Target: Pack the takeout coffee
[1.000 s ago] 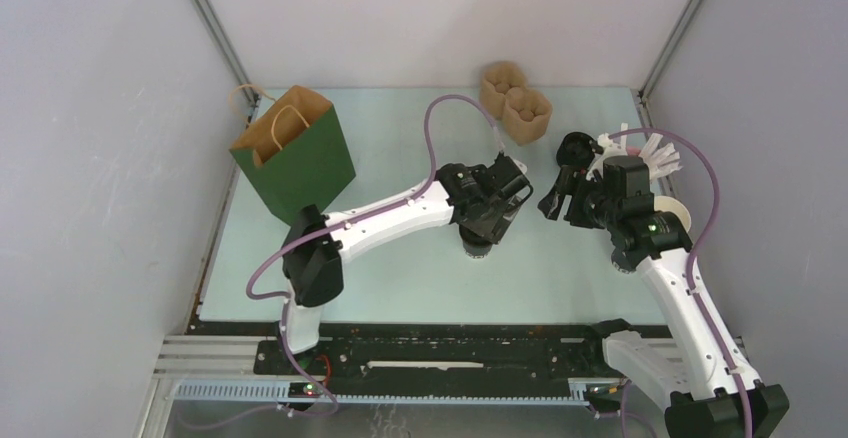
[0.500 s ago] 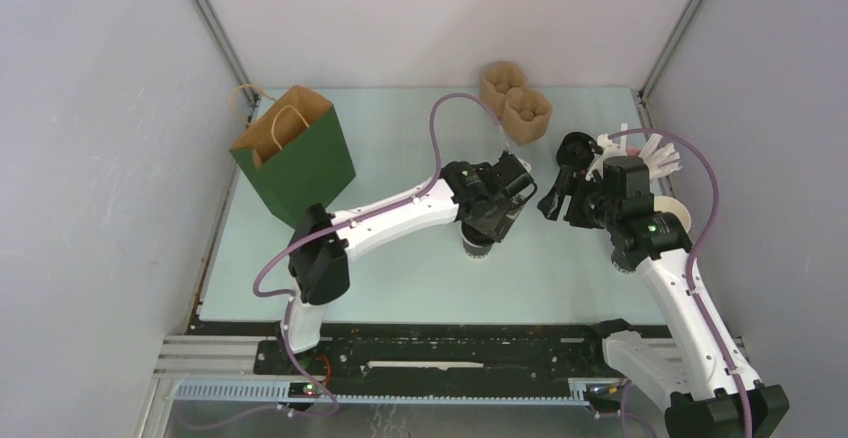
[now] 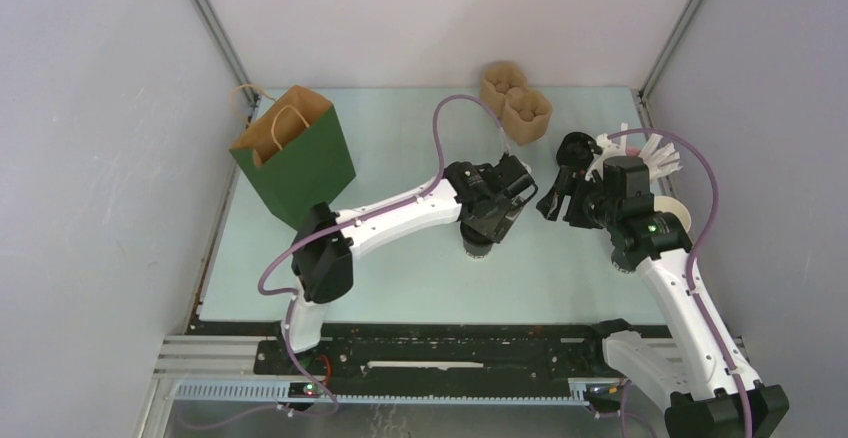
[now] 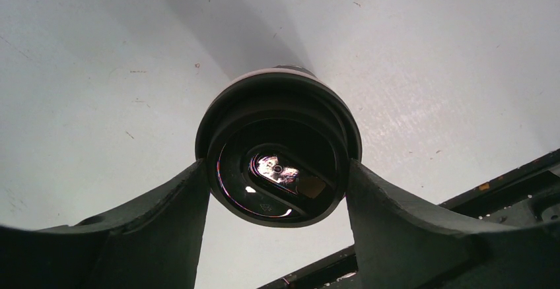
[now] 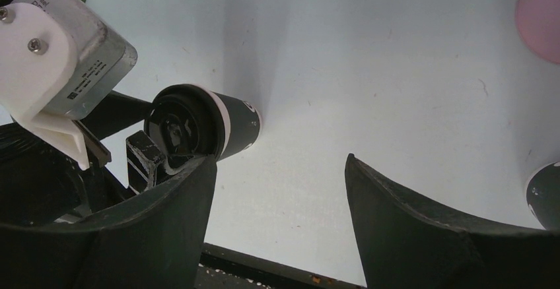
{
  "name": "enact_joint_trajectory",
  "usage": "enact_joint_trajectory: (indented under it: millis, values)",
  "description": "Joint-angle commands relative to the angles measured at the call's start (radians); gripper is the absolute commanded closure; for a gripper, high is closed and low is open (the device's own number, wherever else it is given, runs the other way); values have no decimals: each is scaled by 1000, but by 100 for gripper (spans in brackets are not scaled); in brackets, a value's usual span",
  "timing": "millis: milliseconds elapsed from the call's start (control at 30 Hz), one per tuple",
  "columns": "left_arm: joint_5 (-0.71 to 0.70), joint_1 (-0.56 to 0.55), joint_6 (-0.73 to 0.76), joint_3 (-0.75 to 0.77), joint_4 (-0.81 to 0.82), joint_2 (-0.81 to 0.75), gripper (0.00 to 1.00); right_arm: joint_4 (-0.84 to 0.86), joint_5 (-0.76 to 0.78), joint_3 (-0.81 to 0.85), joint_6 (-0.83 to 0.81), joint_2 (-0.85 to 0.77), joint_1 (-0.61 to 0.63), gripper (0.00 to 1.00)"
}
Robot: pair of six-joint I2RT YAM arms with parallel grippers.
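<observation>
I should open my left gripper now, because the black lid's edge (image 4: 277,83) sits squarely over the cup's white rim (image 4: 254,74) and the lid is ready to be released.
The takeout coffee (image 3: 478,247), a dark-and-white paper cup with a black lid (image 4: 278,149), stands upright on the table in the middle. My left gripper (image 3: 487,226) comes down from above, and its fingers (image 4: 191,196) press both sides of the lid rim. In the left wrist view the gripper (image 4: 276,170) straddles the lid. The right wrist view shows the cup (image 5: 224,127) from the side with the left gripper at its lid. My right gripper (image 3: 553,201) is open and empty, a little to the right of the cup; it also shows in its own view (image 5: 280,170).
A green and brown paper bag (image 3: 297,153) stands open at the back left. A brown cardboard cup carrier (image 3: 515,103) sits at the back. A pink cup of white straws (image 3: 645,153) and a paper cup (image 3: 672,210) stand at the right edge behind the right arm.
The left arm's elbow and base link have shifted slightly to the right. The left gripper stays at the cup. The right arm has not moved.
</observation>
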Motion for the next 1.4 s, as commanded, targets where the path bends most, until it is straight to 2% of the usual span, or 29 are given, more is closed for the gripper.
enact_joint_trajectory:
  millis: [0,200,500,733,933,1033,1067,1100,1167,1267,1367]
  values:
    - [-10,8,24,39,-1,12,26,35,-5,-3,-18,-14,-8,20]
    - [9,15,18,21,3,24,22,33,-17,-4,-17,-7,-7,20]
    - [10,17,24,42,1,-35,1,44,-35,-10,-4,-1,-14,20]
    - [25,25,26,93,-8,-113,0,42,-48,-9,4,-2,-35,19]
    - [112,46,18,96,-4,-267,0,35,-67,4,3,15,-47,19]
    - [241,101,-29,-106,108,-435,1,56,-184,4,7,46,-50,21]
    - [349,136,-61,-171,186,-499,2,73,-254,4,11,79,-50,22]
    - [443,179,-99,-324,289,-570,4,90,-337,4,22,108,-49,24]
    - [574,253,-191,-514,467,-678,7,138,-455,0,43,174,-46,29]
    - [722,346,-366,-737,706,-750,13,195,-522,0,57,255,-44,33]
    - [764,382,-479,-891,905,-746,22,245,-575,-5,59,326,-41,35]
